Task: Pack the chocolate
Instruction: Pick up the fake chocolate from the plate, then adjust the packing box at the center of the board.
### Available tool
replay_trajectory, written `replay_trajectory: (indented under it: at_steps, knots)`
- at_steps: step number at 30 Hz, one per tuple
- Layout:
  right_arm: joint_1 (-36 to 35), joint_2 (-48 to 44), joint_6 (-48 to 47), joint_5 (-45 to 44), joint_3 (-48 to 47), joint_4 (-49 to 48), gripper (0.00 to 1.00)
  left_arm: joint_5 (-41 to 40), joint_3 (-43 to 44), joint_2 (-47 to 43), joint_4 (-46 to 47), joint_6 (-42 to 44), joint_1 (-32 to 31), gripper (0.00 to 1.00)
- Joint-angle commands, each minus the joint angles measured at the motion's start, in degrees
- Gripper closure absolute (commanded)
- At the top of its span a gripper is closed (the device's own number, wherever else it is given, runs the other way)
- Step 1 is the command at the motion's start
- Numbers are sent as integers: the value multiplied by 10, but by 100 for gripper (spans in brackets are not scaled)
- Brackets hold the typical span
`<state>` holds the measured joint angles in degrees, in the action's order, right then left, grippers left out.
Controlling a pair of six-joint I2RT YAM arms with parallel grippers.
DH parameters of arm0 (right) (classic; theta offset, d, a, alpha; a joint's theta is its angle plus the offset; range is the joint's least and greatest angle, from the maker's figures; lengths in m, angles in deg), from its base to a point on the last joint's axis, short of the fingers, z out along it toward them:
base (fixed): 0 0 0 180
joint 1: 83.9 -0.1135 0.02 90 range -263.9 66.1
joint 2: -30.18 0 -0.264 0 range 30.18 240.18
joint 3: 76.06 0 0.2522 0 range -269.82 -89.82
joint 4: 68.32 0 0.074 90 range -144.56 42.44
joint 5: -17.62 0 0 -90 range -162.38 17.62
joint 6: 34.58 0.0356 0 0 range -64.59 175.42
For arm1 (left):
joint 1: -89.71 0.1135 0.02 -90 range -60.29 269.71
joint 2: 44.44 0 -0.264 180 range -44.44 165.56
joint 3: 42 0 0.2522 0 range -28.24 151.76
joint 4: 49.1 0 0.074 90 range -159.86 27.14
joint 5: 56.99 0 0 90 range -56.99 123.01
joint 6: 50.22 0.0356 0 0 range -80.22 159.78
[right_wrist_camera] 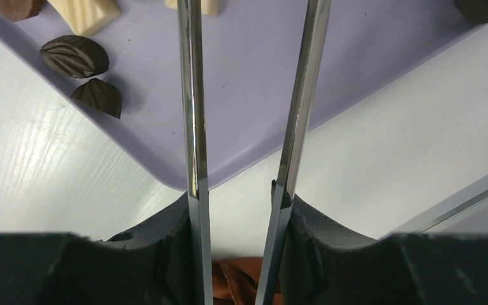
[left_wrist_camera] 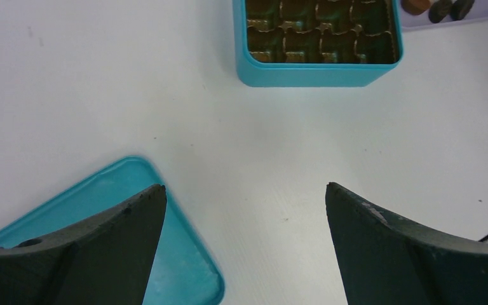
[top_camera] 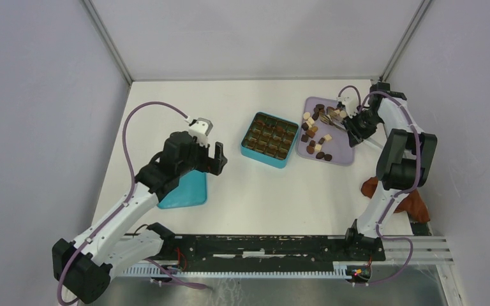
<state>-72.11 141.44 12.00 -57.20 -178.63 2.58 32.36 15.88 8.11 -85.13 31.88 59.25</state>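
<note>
The left gripper grabs the rim of the box's side opposite the lavender tray next, to pull the teal box [top_camera: 269, 140] closer to the middle of the board.
The chocolate [top_camera: 312, 132] lies as several dark, brown and cream pieces on a lavender tray [top_camera: 348, 159] at the back right; a few pieces [right_wrist_camera: 74, 56] show in the right wrist view. My right gripper [top_camera: 359, 124] [right_wrist_camera: 238, 203] is shut on metal tongs [right_wrist_camera: 194, 127], whose arms reach out over the tray [right_wrist_camera: 260, 95]; their tips are out of the wrist view. The teal box [top_camera: 269, 140] [left_wrist_camera: 318, 70] stands open beside the tray, its gold compartments showing. Left of the box, above the table, my left gripper [top_camera: 215, 156] [left_wrist_camera: 246, 187] is open and holds nothing.
The teal lid [top_camera: 185, 191] [left_wrist_camera: 101, 241] lies flat under the left arm. A reddish-brown cloth [top_camera: 415, 204] [right_wrist_camera: 241, 279] sits by the right arm's base. Grey walls close in the table on three sides.
</note>
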Motion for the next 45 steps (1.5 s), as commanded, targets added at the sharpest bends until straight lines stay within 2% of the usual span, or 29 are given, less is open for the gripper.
replay_trajectory:
  at_steps: [1, 4, 6, 12, 17, 21, 24, 27, 36, 38, 42, 45]
  knots:
    - [4, -44, -10, 28, -1, 8, 95, 86, 29, 33, 77, -83, 3, 1]
    - [3, -50, -11, 38, 2, 8, 95, 112, 17, 75, 142, -127, 3, 5]
    - [3, -52, -12, 44, 4, 9, 95, 99, 30, 127, 154, -136, 4, 13]
    - [3, -58, -19, 57, 27, 3, 95, 70, 168, 319, 115, -118, 7, 40]
    - [3, -67, -25, 60, 46, -6, 95, 51, 260, 430, 93, -92, 7, 43]
    - [3, -66, -25, 64, 45, -7, 95, 69, 329, 506, 70, -76, 7, 46]
    - [3, -66, -26, 67, 42, -5, 95, 72, 379, 557, 39, -63, 7, 55]
    - [4, -67, -29, 68, 39, -3, 95, 67, 416, 593, 11, -49, 7, 60]
    - [3, -68, -31, 73, 36, 0, 95, 38, 475, 654, -38, -24, 7, 61]
    - [3, -69, -31, 74, 35, 1, 95, 42, 483, 663, -41, -21, 8, 64]
    - [4, -73, -31, 79, 30, 4, 95, 53, 492, 679, -45, -22, 7, 80]
    - [4, -78, -32, 80, 27, 8, 95, 54, 495, 682, -45, -23, 6, 97]
